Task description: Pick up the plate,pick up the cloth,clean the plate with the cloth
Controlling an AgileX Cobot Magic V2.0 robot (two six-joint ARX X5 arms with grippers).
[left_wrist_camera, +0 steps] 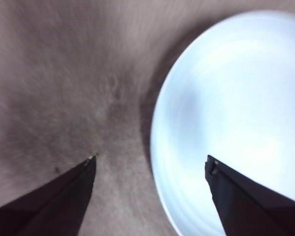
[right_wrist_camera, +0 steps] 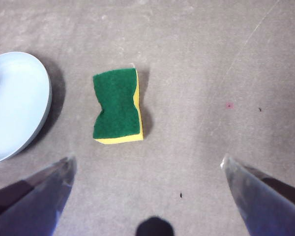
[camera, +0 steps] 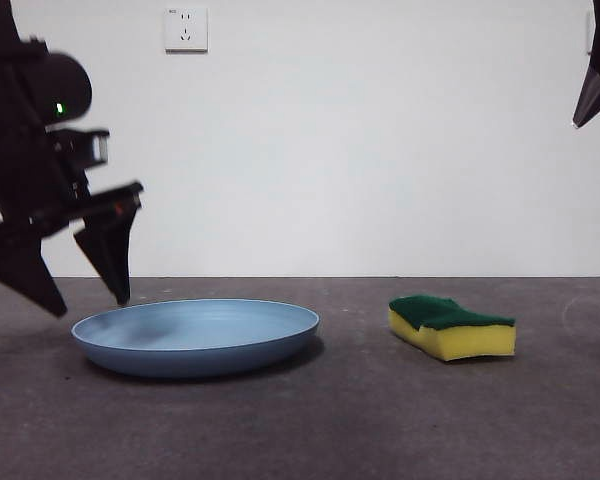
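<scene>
I will next grab the light-blue plate by its raised rim (camera: 88,326) with my left gripper, so it is held with its inner side (camera: 205,323) open to the yellow sponge.
The light-blue plate (camera: 195,335) lies flat on the grey table, left of centre. My left gripper (camera: 85,295) hangs open just above the plate's left rim, one jaw over the plate (left_wrist_camera: 236,118) and the other over bare table. The cloth (camera: 450,325), a yellow sponge with its green face up, rests on the table to the right of the plate. My right gripper (right_wrist_camera: 147,164) is open and high above the table, looking down on the cloth (right_wrist_camera: 116,105) and the plate's edge (right_wrist_camera: 14,103); in the front view it shows only as a black tip (camera: 598,85).
A white wall with a socket (camera: 185,29) stands behind the table. The grey tabletop (camera: 380,420) runs in front of the plate and the cloth.
</scene>
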